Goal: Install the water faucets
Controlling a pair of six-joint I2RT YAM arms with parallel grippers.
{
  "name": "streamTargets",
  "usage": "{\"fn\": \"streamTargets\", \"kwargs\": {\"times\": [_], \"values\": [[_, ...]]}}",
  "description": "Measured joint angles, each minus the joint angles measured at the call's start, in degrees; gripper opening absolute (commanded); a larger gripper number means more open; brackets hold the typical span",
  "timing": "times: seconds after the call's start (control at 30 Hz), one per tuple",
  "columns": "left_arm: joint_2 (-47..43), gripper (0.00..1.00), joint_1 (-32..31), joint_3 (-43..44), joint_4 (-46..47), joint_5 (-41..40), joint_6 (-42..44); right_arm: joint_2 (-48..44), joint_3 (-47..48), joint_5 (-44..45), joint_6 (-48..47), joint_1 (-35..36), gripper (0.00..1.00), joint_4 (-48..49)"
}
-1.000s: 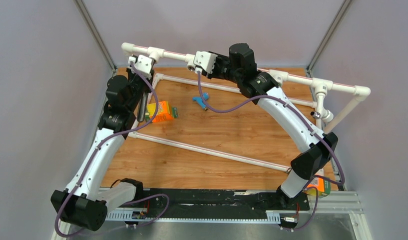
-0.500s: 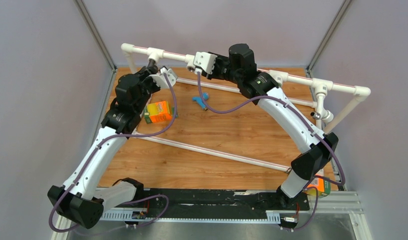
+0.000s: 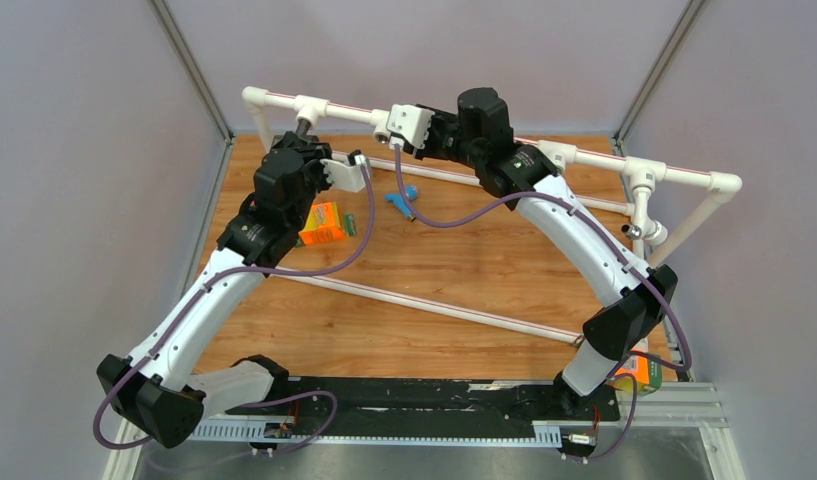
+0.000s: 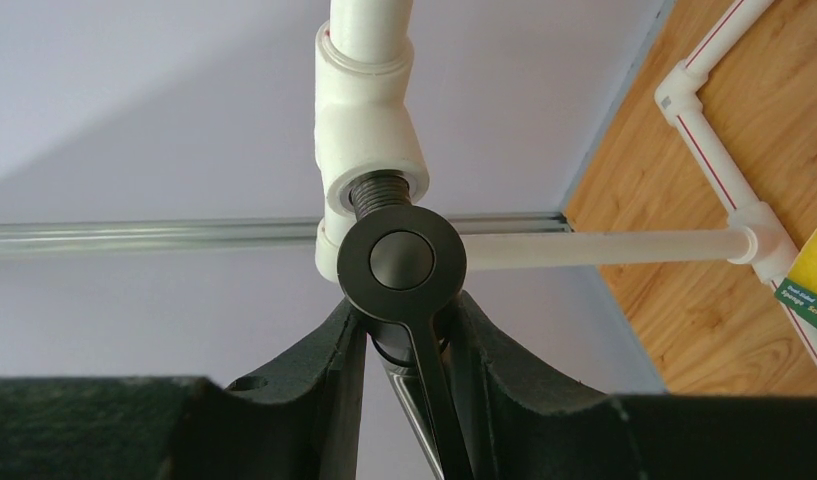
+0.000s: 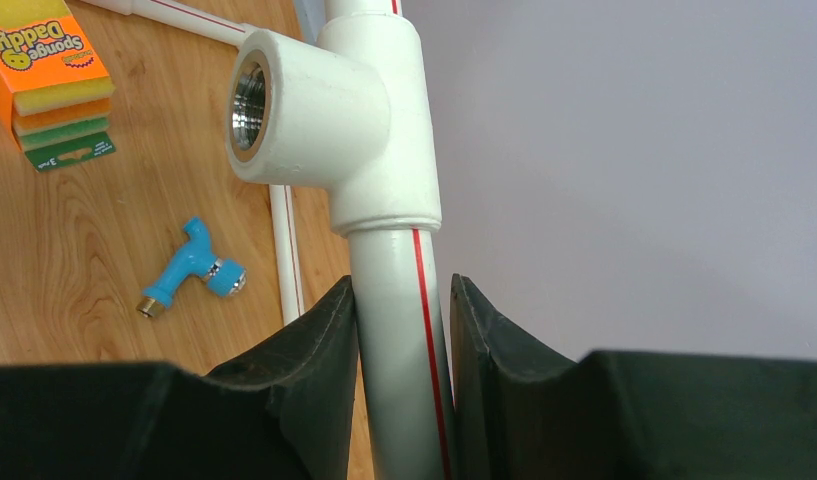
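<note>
The faucet's threaded stem sits inside the white tee socket (image 4: 369, 150), in line with the socket, and would stay there. It is now time for my left gripper to open.
A dark-brown faucet (image 4: 401, 262) has its threaded stem in a white tee socket (image 4: 369, 150) of the pipe frame's top bar. My left gripper (image 4: 404, 335) is shut on the faucet's body, and its lever and tube run back between the fingers. In the top view this gripper (image 3: 304, 143) is at the bar's left tee. My right gripper (image 5: 401, 345) is shut on the red-striped white pipe (image 5: 394, 290) just below an empty tee socket (image 5: 289, 105); the top view shows it (image 3: 394, 126) mid-bar. A small blue faucet (image 5: 189, 265) lies loose on the wood (image 3: 402, 200).
An orange sponge box (image 3: 322, 222) lies on the wooden table by the left arm (image 5: 49, 85). The white pipe frame (image 3: 584, 158) rings the table with low rails (image 3: 434, 305). Another tee at the right carries a small chrome-tipped fitting (image 3: 639, 230). Grey walls close in on three sides.
My left wrist has rolled to the right around the left tee, carrying the dark faucet's tube round with it. The right arm has stayed still on the pipe.
</note>
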Motion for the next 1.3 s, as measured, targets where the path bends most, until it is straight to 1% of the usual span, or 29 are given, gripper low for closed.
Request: {"fn": "streamTargets", "kwargs": {"times": [0.07, 0.1, 0.13, 0.3, 0.33, 0.37, 0.4, 0.57, 0.6, 0.63, 0.7, 0.83, 0.97, 1.07, 1.17, 1.2, 1.3], "values": [[-0.2, 0.12, -0.2, 0.0, 0.1, -0.5, 0.3, 0.0, -0.1, 0.0, -0.1, 0.0, 0.00, 0.1], [-0.3, 0.22, -0.2, 0.0, 0.1, -0.7, 0.4, 0.0, -0.1, 0.0, -0.1, 0.1, 0.00, 0.1], [-0.4, 0.29, -0.2, -0.2, 0.2, -0.7, 0.4, 0.0, -0.1, 0.0, -0.1, 0.1, 0.00, 0.1], [-1.1, 0.44, -0.3, -0.8, 0.6, -0.7, 0.2, -0.1, -0.1, 0.1, -0.1, 0.3, 0.00, -0.1], [-1.3, 0.51, -0.3, -0.9, 0.6, -0.7, 0.2, -0.1, -0.1, 0.1, -0.1, 0.3, 0.00, -0.1], [-1.5, 0.60, -0.3, -1.1, 0.6, -0.7, 0.3, -0.1, -0.1, 0.1, -0.1, 0.4, 0.00, -0.1], [-1.8, 0.75, -0.3, -1.5, 0.6, -0.6, 0.3, -0.2, -0.1, 0.2, -0.1, 0.5, 0.00, -0.2], [-2.4, 0.76, -1.0, -3.3, -0.3, 0.2, 0.1, -0.3, -0.1, 0.3, -0.1, 0.7, 0.00, -0.3], [-2.6, 0.79, -1.0, -3.3, -0.4, 0.5, -0.2, -0.3, -0.1, 0.3, -0.1, 0.7, 0.00, -0.3], [-2.8, 0.85, -1.0, -3.3, -0.6, 0.7, -0.5, -0.3, -0.2, 0.3, -0.1, 0.7, 0.00, -0.3], [-3.2, 0.90, -1.1, -3.3, -1.0, 1.7, -0.9, -0.3, -0.2, 0.3, -0.1, 0.8, 0.00, -0.2], [-4.9, 0.96, -1.6, -3.4, -2.3, 5.2, -3.2, -0.4, -0.5, 0.4, -0.1, 0.9, 0.00, 0.0], [-8.7, 0.97, -1.8, -3.5, -3.8, 8.9, -7.0, -0.5, -0.5, 0.4, -0.1, 1.0, 0.00, 0.1], [-12.2, 0.97, -1.8, -3.5, -4.7, 11.8, -11.4, -0.5, -0.5, 0.5, -0.1, 1.0, 0.00, 0.1], [-15.8, 0.98, -1.8, -3.2, -5.4, 15.1, -18.5, -0.5, -0.6, 0.5, -0.1, 1.0, 0.00, 0.2], [-16.9, 1.00, -1.8, -3.0, -5.5, 15.9, -21.7, -0.5, -0.7, 0.5, -0.2, 1.0, 0.00, 0.3], [-19.4, 1.00, -1.8, -1.5, -5.2, 17.0, -33.4, -0.5, -0.8, 0.6, -0.2, 1.0, 0.00, 0.4]]}}
